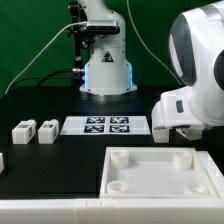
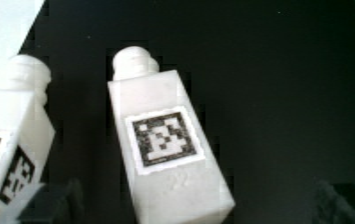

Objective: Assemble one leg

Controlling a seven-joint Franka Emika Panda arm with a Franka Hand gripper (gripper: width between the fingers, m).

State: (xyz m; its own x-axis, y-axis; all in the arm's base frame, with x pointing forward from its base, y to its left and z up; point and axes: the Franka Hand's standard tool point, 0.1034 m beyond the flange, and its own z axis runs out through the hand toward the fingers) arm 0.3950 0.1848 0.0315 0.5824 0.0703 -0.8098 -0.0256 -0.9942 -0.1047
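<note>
My gripper will pick up the marked leg by its square end [image 2: 186,203] next. The leg's peg will then stay free to go into the socket of the tray-like piece.
In the wrist view a white leg [image 2: 165,130] with a black-and-white marker on its upper face lies on the black table, its peg end pointing away from me. A second leg [image 2: 14,125] lies beside it. My gripper [image 2: 192,205] is open, with one dark finger [image 2: 32,200] on each side of the marked leg's near end and a gap on both sides. In the exterior view my gripper [image 1: 172,130] is low at the right, behind the tray-like piece, and hides these legs. Two more legs [image 1: 22,131] [image 1: 46,131] lie at the exterior view's left.
The marker board [image 1: 105,125] lies mid-table. The large white tray-like piece [image 1: 150,172] with round corner sockets lies at the front. The arm's base [image 1: 105,75] stands at the back. Another white part [image 1: 1,160] shows at the left edge.
</note>
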